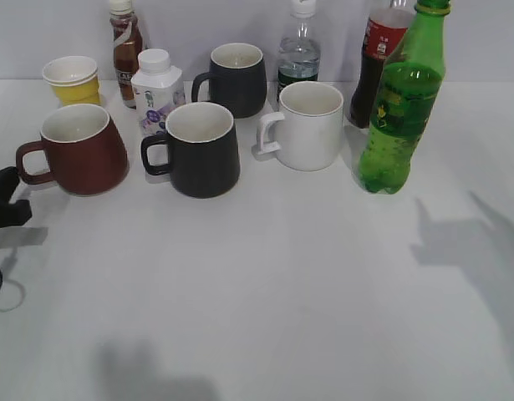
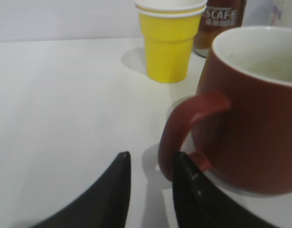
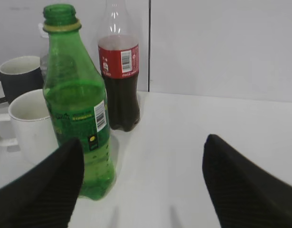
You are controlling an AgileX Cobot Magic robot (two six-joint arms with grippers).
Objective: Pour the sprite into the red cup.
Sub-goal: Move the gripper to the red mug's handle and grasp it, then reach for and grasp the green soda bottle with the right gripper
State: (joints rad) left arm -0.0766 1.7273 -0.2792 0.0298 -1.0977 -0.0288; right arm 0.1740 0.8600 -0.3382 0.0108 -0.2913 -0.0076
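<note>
The cup's round body [image 1: 85, 154] is wide, but its loop sticks out slim. The red cup will be grabbed by its handle [image 1: 31, 164] with my left gripper.
The sprite [image 1: 399, 125], a green bottle with no cap on, stands upright at the right of the row. In the right wrist view it [image 3: 77, 109] stands just ahead of my left finger. My right gripper [image 3: 143, 140] is wide open and empty, and is out of the exterior view. The red cup [image 1: 81, 154] stands at the left with its handle pointing left, and looks empty. My left gripper [image 1: 6, 200] is at the table's left edge beside that handle. In the left wrist view its fingers [image 2: 152, 156] are apart, the right fingertip right at the cup's handle [image 2: 250, 128].
Two black mugs [image 1: 202, 154] [image 1: 237, 79] and a white mug [image 1: 307, 125] stand between cup and sprite. Behind are a yellow paper cup [image 1: 73, 79], a brown coffee bottle [image 1: 124, 50], a small white bottle [image 1: 156, 92], a water bottle [image 1: 300, 50] and a cola bottle [image 1: 378, 58].
</note>
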